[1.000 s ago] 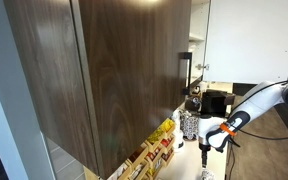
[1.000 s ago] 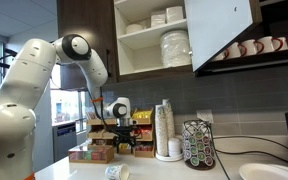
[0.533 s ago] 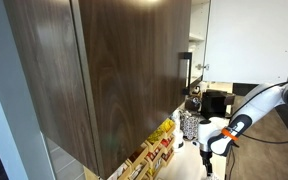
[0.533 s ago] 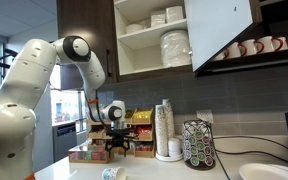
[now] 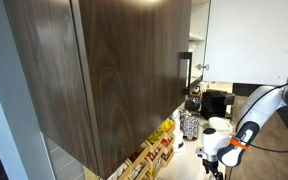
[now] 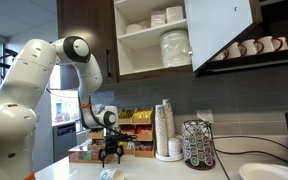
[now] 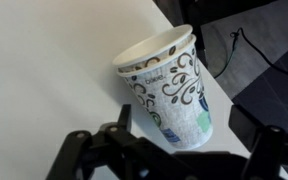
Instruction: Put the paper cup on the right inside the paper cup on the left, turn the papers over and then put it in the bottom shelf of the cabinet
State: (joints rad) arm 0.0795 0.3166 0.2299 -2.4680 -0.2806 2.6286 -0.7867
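The nested paper cup needs to be turned over and put on the shelf. My gripper should next grab the nested paper cup's sides near its base and leave its rim free.
A paper cup point(image 7: 169, 85) with dark swirl print lies on its side on the white counter point(image 7: 44, 60); a second rim shows just inside its mouth. My gripper point(image 7: 182, 118) is open, with a finger on each side of the cup's base and a gap to each. In an exterior view my gripper point(image 6: 109, 156) hangs just above the cup point(image 6: 107, 174). The dark brown cabinet point(image 5: 114, 70) with its black bar handle point(image 5: 184, 72) fills an exterior view. Its shelves point(image 6: 154, 60) hold plates and bowls. My gripper point(image 5: 216, 164) is low over the counter there.
A tall stack of cups point(image 6: 164, 128) and a pod carousel point(image 6: 197, 145) stand on the counter. Boxes of tea point(image 6: 94, 152) sit behind my gripper. A white door panel point(image 6: 224, 30) hangs open above. A white plate point(image 6: 269, 172) lies at the counter's end.
My gripper has come down and forward over the lying cup, from well above the counter to just above it. The cup has rolled a little toward the counter's edge.
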